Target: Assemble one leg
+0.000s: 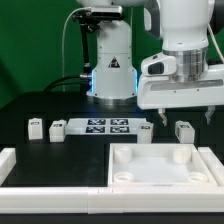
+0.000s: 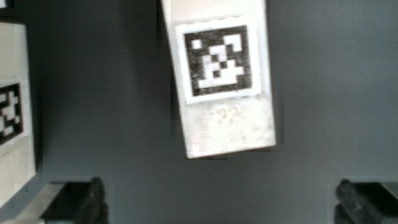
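The robot's gripper isn't ready to close yet, because the white leg ends short of its fingers, with dark tabletop between them. The gripper should move down about 3 cm and about 3 cm across, over the leg, first, then close on it.
Several small white legs with marker tags lie on the dark table: two at the exterior view's left, one beside the marker board and one further right. My gripper hangs open just above that rightmost leg, not touching it. In the wrist view this leg lies lengthwise, tag up, ahead of the open gripper. Both dark fingertips stand wide apart with nothing between them. The large white square tabletop lies in front.
The marker board lies between the legs. A white raised border runs along the exterior view's left and front. The robot base stands behind. Another white tagged part shows at the wrist view's edge.
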Robot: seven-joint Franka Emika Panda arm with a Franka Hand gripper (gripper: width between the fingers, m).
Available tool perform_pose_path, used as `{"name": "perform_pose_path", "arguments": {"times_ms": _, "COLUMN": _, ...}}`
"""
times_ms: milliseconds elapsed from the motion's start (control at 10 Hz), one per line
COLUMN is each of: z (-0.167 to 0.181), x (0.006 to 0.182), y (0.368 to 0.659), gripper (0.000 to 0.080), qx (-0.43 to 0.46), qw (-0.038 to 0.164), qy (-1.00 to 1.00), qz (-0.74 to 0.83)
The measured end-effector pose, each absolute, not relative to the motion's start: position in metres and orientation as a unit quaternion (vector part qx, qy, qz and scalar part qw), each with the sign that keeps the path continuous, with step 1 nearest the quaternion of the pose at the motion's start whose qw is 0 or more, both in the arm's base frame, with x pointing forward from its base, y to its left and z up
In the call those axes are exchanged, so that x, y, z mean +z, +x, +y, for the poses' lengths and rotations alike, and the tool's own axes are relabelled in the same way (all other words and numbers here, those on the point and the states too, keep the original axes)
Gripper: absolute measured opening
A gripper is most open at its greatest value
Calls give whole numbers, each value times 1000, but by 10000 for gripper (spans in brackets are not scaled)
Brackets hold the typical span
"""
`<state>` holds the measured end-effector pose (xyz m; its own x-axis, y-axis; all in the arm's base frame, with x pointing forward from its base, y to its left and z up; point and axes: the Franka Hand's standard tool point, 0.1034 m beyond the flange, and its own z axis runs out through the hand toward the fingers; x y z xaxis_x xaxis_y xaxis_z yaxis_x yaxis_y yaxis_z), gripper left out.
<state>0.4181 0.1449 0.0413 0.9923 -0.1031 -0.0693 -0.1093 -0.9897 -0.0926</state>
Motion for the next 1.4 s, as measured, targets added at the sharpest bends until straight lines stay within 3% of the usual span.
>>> {"name": "perform_pose_path", "arguments": {"times_ms": 200, "z": 140, "x": 40, "y": 405, "gripper": 649, "qx": 125, "qw": 42, "qy": -991, "qz": 29}}
{"name": "perform_pose_path", "arguments": {"times_ms": 600, "z": 146, "x": 24, "y": 391, "gripper": 649, "qx": 305, "qw": 71, "qy": -949, "qz": -51}}
{"name": "perform_pose_path", "arguments": {"times_ms": 800, "z": 153, "x": 24, "y": 383, "gripper": 649, "qx": 386, "qw": 74, "qy": -918, "qz": -59}}
{"name": "perform_pose_path", "arguments": {"times_ms": 1400, "z": 150, "x": 13, "y": 384, "gripper": 649, "qx": 365, "qw": 30, "qy": -929, "qz": 50}}
